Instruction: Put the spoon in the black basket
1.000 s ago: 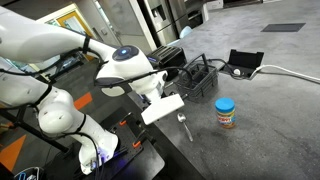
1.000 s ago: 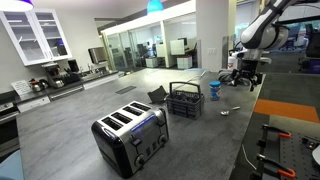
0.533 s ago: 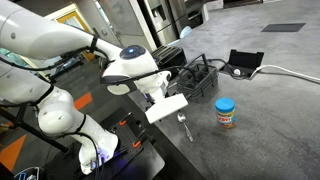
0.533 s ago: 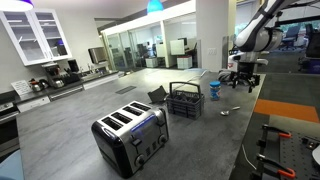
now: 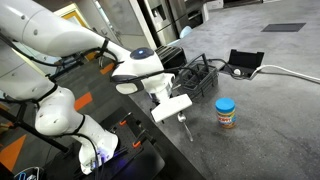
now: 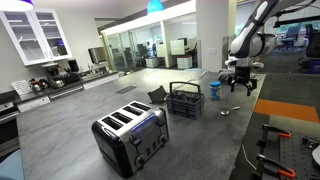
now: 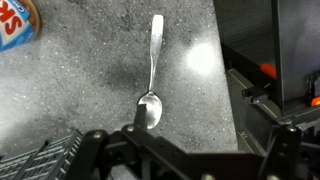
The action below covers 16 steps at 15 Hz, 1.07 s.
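Observation:
The robot's gripper needs to grab the spoon [image 7: 152, 70] next by its narrow neck at the bowl end, so that the handle stays free to go first into the black basket.
The small silver spoon [image 7: 152, 70] lies flat on the grey counter, with its bowl toward my gripper and its handle pointing away. It also shows in both exterior views [image 5: 185, 127] [image 6: 229, 110]. My gripper [image 7: 205, 150] is open and empty above the counter, with one finger close by the spoon's bowl. It hangs just over the spoon in both exterior views [image 5: 172, 106] [image 6: 241, 86]. The black basket [image 5: 200, 78] [image 6: 184, 100] with slatted sides and a centre handle stands beside the spoon. Its corner shows in the wrist view [image 7: 40, 160].
A blue-lidded jar [image 5: 226, 112] [image 6: 214, 92] [image 7: 14, 24] stands near the spoon. A low black tray with a white cable [image 5: 244, 63] sits behind it. A black toaster [image 6: 130, 135] stands farther along the counter. The counter edge [image 7: 228, 90] runs close to the spoon.
My arm has moved toward the spoon, bringing the open gripper down and closer over it. The spoon, basket and jar have not moved.

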### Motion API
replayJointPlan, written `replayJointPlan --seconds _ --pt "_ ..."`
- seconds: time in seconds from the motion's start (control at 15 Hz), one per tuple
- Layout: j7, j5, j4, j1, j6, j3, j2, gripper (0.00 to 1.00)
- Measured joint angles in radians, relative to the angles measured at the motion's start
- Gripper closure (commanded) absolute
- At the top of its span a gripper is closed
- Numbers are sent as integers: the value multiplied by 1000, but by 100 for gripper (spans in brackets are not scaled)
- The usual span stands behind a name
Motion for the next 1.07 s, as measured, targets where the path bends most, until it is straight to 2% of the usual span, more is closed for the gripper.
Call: replayJointPlan --seconds 0.47,0.73,1.07 --pt "-7 18 28 -104 168 131 170 0" --pt "-58 115 38 -106 225 162 229 0" --pt "-131 265 57 -136 266 232 273 0"
